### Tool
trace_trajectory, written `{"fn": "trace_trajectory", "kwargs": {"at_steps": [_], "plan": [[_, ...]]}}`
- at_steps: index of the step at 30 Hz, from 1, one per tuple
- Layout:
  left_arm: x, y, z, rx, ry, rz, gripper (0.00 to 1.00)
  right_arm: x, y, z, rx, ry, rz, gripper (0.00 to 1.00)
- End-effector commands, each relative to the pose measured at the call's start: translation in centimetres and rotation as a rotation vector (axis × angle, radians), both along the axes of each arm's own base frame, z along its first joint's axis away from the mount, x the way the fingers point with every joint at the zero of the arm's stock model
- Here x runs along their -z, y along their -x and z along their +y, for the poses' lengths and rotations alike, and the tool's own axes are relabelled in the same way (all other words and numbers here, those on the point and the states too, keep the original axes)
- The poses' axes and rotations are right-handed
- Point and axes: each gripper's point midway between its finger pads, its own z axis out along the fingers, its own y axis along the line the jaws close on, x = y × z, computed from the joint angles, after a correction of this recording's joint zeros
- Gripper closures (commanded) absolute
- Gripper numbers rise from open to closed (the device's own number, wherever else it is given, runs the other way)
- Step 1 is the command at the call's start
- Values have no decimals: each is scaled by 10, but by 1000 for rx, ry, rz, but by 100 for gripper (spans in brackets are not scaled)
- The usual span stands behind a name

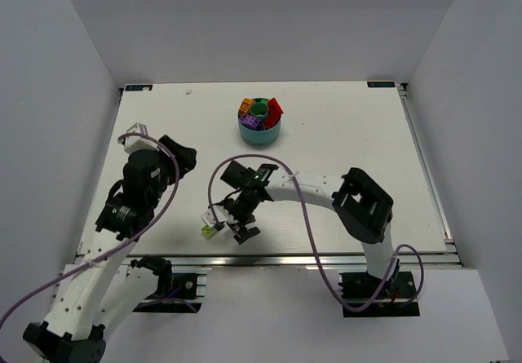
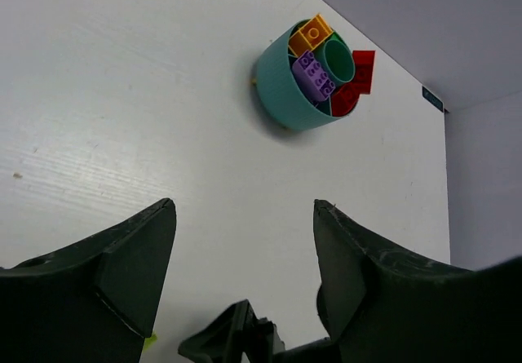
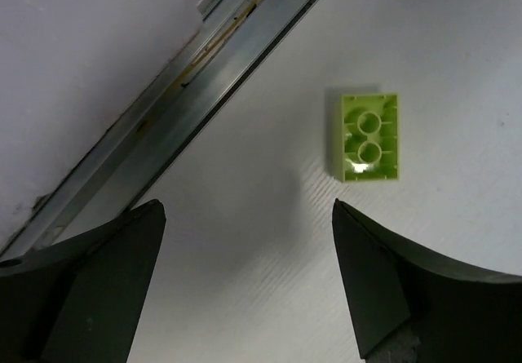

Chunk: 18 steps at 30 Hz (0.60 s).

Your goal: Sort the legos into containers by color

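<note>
The robot's right hand will grab the lime green lego next by its long sides, which leaves the lego's short ends free to fit the bowl's middle cup.
A round teal bowl (image 1: 260,131) with wedge containers stands at the table's back middle, also in the left wrist view as the bowl (image 2: 285,102). It holds an orange lego (image 2: 314,32), a purple lego (image 2: 312,76) and a red lego (image 2: 355,81). One lime green lego (image 3: 369,137) lies hollow side up near the front edge, just beyond my right gripper's (image 3: 247,208) right fingertip. That gripper (image 1: 228,226) is open and holds nothing. My left gripper (image 2: 245,208) is open and empty, hovering over bare table at the left (image 1: 181,157), far from the bowl.
The metal rail (image 3: 204,61) of the table's front edge runs close beside the right gripper. White walls enclose the table on three sides. A purple cable (image 1: 298,196) loops over the right arm.
</note>
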Motion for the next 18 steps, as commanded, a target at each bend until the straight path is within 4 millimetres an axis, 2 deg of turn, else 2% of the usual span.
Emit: {"fn": "trace_trajectory", "kwargs": {"at_steps": [1, 2, 3, 4, 7, 9, 14, 18], "plan": [[8, 23, 17, -76, 31, 37, 22, -3, -22, 31, 99, -16, -85, 12], [9, 25, 20, -88, 29, 35, 22, 5, -19, 37, 100, 0, -75, 11], [8, 28, 23, -92, 24, 31, 22, -3, -23, 48, 125, -12, -70, 10], [7, 32, 25, -93, 21, 30, 22, 3, -24, 54, 138, -4, -59, 11], [4, 36, 31, -101, -13, 34, 21, -3, -35, 77, 196, -48, -65, 11], [5, 38, 33, -105, -34, 46, 21, -7, -39, 85, 218, -64, -64, 13], [1, 41, 38, -121, -36, 31, 21, 3, -32, 95, 210, -55, -53, 18], [3, 44, 40, -135, -26, 28, 20, 11, -24, 94, 194, -33, -35, 21]]}}
